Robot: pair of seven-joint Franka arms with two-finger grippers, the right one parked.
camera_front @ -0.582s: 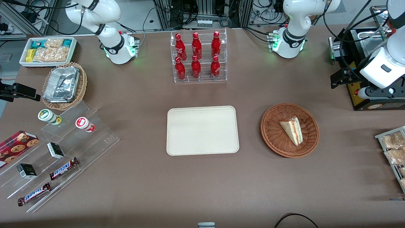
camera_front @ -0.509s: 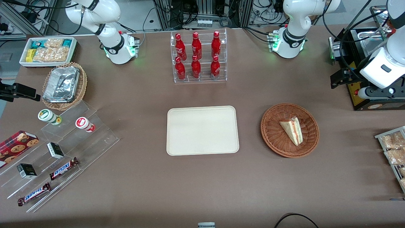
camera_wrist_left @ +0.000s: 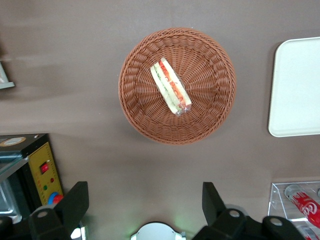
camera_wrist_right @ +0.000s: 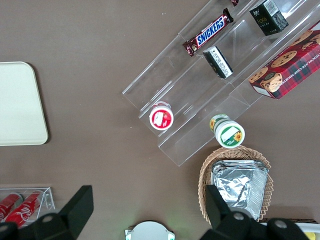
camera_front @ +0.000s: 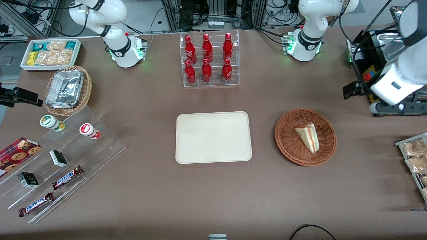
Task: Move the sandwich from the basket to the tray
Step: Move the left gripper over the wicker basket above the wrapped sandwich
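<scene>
I need to move the sandwich from the basket onto the tray (camera_front: 213,137), so my left gripper will next grab the sandwich by its wide end (camera_front: 304,128).
The sandwich (camera_front: 308,136) (camera_wrist_left: 171,93) is a pale triangular wedge with red, orange and green filling, lying in the round reddish-brown wicker basket (camera_front: 289,144) (camera_wrist_left: 210,120). The cream tray (camera_front: 213,137) (camera_wrist_left: 295,85) lies flat beside the basket, toward the parked arm's end, with nothing on it. My left gripper (camera_front: 395,107) (camera_wrist_left: 144,191) hangs high above the table, farther from the front camera than the basket and toward the working arm's end. It is open, its fingers (camera_wrist_left: 76,200) wide apart with nothing between them.
A clear rack of red bottles (camera_front: 208,60) stands farther from the front camera than the tray. A black machine (camera_front: 377,66) sits under the working arm. Snack packets (camera_front: 415,156) lie at the table edge near the basket. The arm's base (camera_front: 305,46) stands at the back.
The left arm has swung a little toward the basket and slightly nearer the front camera. Sandwich, basket and tray have not moved.
</scene>
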